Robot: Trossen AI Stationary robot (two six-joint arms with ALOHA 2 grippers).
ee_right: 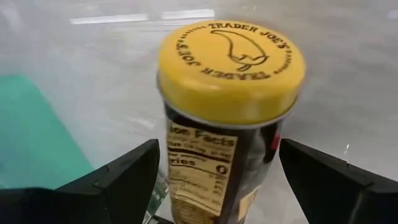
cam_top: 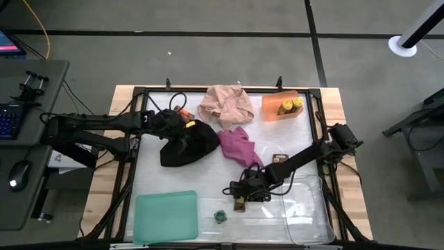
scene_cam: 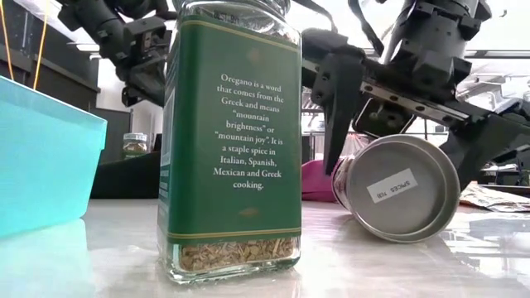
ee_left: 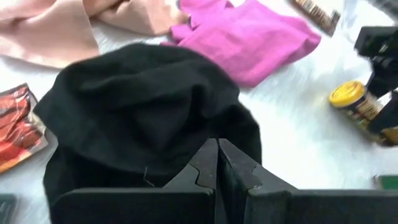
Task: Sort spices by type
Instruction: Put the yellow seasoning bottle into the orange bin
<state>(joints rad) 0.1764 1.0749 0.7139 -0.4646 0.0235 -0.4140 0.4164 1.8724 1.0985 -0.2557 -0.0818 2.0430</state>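
My fingers are on either side of the dark body [ee_right: 214, 171] below the yellow lid [ee_right: 231, 68]. My right gripper should close. Closing now would hold the jar.
A yellow-lidded jar [cam_top: 239, 203] lies tipped on the table; the low view shows its round bottom [scene_cam: 402, 199]. My right gripper [ee_right: 219, 146] is open with one finger on either side of the jar's body, below the lid [ee_right: 230, 62]. A green-lidded oregano jar [cam_top: 220, 217] stands upright on its base [scene_cam: 228, 141]. Two more yellow-lidded jars [cam_top: 290, 105] stand in the orange tray. One brown packet [cam_top: 281, 158] lies flat by the right arm, and an orange packet [ee_left: 15, 124] lies beside the black cloth. My left gripper [ee_left: 217, 152] is shut over the black cloth [cam_top: 187, 142]. My left gripper points its shut fingers [ee_left: 208, 162] at the black cloth [ee_left: 143, 112] from the table's left; I cannot tell whether they touch it. My right gripper flanks the jar's body [ee_right: 211, 168] from the lid end; I cannot tell whether the fingers [ee_right: 134, 171] touch it.
A green tray [cam_top: 166, 217] sits at the near left and a clear tray [cam_top: 309, 212] at the near right. The orange tray [cam_top: 270, 111] is at the far right. Pink [cam_top: 225, 104] and magenta [cam_top: 239, 146] cloths lie mid-table. Another small jar [scene_cam: 135, 145] stands far back.
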